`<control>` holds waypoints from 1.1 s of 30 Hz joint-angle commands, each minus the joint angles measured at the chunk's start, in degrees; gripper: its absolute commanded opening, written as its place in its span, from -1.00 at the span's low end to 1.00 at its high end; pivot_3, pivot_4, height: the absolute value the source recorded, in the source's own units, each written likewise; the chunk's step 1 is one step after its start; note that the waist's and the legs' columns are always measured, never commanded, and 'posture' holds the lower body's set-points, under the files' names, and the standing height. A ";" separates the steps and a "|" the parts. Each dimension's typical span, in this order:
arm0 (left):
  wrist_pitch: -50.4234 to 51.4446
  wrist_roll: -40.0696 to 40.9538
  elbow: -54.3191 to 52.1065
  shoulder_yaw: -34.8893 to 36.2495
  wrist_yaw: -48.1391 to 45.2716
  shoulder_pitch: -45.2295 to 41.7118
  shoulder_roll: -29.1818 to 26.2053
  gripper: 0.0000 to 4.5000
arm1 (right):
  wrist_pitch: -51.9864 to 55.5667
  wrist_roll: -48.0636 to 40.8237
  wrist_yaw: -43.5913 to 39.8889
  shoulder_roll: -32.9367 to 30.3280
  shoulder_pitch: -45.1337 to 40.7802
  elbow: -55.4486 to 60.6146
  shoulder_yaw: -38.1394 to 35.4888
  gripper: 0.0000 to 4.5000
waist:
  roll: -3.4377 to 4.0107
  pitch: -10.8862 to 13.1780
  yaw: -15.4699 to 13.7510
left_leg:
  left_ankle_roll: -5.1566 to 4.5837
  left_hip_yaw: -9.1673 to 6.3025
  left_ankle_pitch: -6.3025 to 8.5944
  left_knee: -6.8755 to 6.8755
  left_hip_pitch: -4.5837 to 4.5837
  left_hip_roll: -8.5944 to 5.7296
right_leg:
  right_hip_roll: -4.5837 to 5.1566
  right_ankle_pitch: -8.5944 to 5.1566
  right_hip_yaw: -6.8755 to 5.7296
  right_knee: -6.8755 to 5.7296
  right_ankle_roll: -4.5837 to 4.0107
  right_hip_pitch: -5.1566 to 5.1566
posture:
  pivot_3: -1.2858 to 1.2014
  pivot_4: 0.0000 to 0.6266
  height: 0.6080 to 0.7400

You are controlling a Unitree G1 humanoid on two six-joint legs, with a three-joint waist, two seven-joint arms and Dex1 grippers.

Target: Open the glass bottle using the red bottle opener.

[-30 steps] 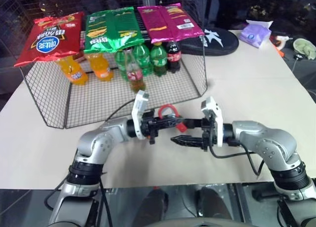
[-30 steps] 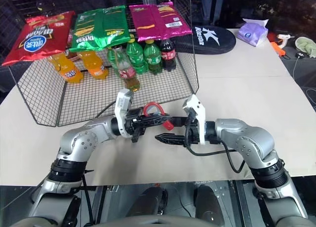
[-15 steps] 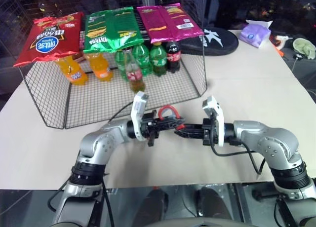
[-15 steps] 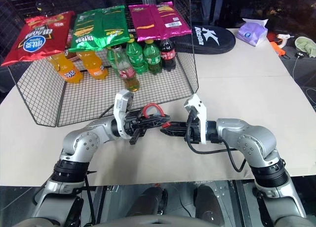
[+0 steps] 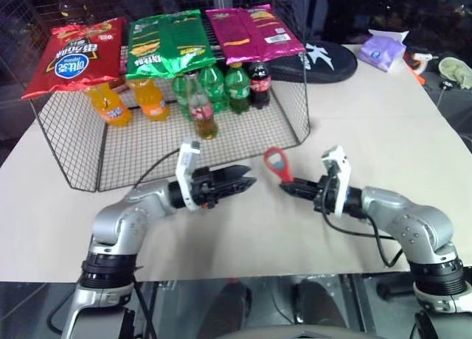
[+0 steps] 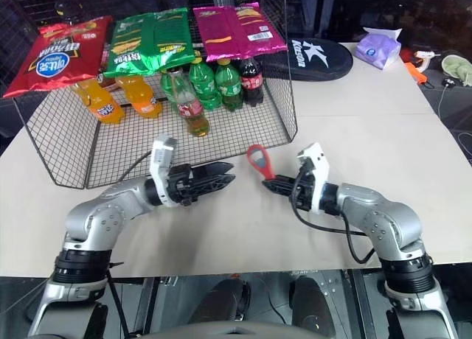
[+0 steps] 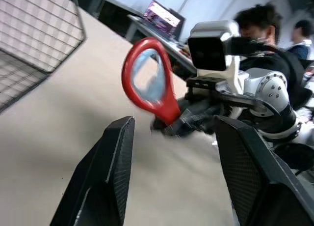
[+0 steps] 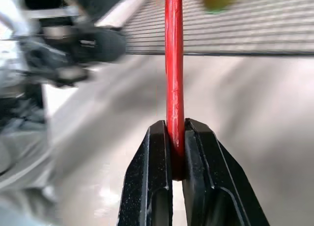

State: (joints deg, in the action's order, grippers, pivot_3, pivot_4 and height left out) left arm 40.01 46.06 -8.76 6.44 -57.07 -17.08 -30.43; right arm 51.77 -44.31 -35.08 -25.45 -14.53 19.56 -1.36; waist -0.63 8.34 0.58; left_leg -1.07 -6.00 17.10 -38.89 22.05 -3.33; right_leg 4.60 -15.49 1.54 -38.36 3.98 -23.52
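The glass bottle widens into a broad labelled body [image 5: 203, 116], but my fingers fit around its slim neck. My left gripper needs to grab the bottle there.
My right gripper [image 5: 289, 186] is shut on the short handle of the red bottle opener [image 5: 277, 162], whose oval ring stands up and tilts toward the basket. In the right wrist view the opener [image 8: 173, 64] rises edge-on from between the closed fingers [image 8: 157, 177]. A short gap to its left, my left gripper [image 5: 247, 183] is open, holds nothing, and points level at the opener. The left wrist view shows the opener [image 7: 147, 78] beyond its spread fingers [image 7: 115, 162]. The glass bottle [image 5: 200, 107], with amber liquid and a red label, stands in the wire basket.
The wire basket [image 5: 287, 125] lies on its side at the back of the beige table, with chip bags [image 5: 168, 43] on top. Inside are orange soda bottles [image 5: 110, 107], green bottles [image 5: 225, 85] and a cola bottle [image 5: 259, 82]. A black pouch [image 5: 324, 59] and a purple pack [image 5: 383, 50] lie back right.
The right gripper shut on the opener's handle and drew it to the right. The left gripper opened, let the opener go and pulled back to the left.
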 commanded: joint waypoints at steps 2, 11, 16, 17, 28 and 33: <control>-11.85 -6.78 2.12 5.21 9.91 -4.65 3.98 0.14 | -5.16 1.67 2.10 -0.95 2.37 -1.31 -7.36 -1.00 | -0.01 0.00 -0.29 | 0.00 0.00 0.00 0.00 0.01 -0.01 | 0.00 0.00 0.00 0.00 0.00 0.01 | 0.03 -0.52 1.00; -41.40 -29.15 19.57 2.89 22.82 -13.94 8.45 0.51 | -11.98 5.88 2.57 0.66 1.19 -3.73 -7.23 -1.00 | 0.00 0.00 0.26 | 0.00 0.14 0.00 0.03 0.01 -0.03 | -0.02 0.01 0.08 -0.01 0.01 -0.05 | 0.03 -0.52 1.00; -46.16 -30.99 21.28 4.01 26.78 -14.84 9.64 0.99 | -12.55 6.51 2.67 0.92 1.30 -3.79 -6.84 -1.00 | -0.01 0.00 0.16 | 0.00 0.12 0.00 0.03 0.04 -0.03 | 0.00 0.01 0.07 -0.01 0.01 -0.08 | 0.03 -0.52 1.00; -46.80 -31.23 21.61 4.16 27.40 -14.97 9.74 0.99 | -12.65 6.59 2.66 0.91 1.37 -3.84 -6.83 -1.00 | -0.01 0.00 0.16 | 0.00 0.12 0.00 0.03 0.05 -0.04 | 0.00 0.01 0.07 -0.01 0.01 -0.08 | 0.03 -0.52 1.00; -52.02 -37.29 36.16 2.78 35.70 -23.15 10.81 0.99 | -13.81 8.04 2.74 1.92 1.52 -4.23 -5.93 -1.00 | -0.02 0.00 0.19 | 0.00 0.10 0.00 0.01 0.04 -0.09 | -0.01 0.01 0.03 -0.05 0.01 -0.07 | 0.03 -0.52 1.00; -52.56 -37.92 46.77 2.83 36.06 -28.50 11.20 0.99 | -14.22 8.55 3.01 2.63 1.81 -4.07 -5.79 -1.00 | -0.01 0.00 0.22 | 0.00 0.09 0.00 -0.01 0.04 -0.13 | 0.00 0.01 0.02 -0.08 0.02 -0.08 | 0.03 -0.52 1.00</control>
State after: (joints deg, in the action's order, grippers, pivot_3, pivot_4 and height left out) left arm -11.10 8.47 36.41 8.90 -21.52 -43.97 -18.99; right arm 38.91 -35.70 -32.07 -22.90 -12.68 14.21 -6.67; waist -0.64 8.33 0.80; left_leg -1.07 -5.92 17.09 -38.90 22.09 -3.47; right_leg 4.59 -15.48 1.56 -38.44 3.99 -23.60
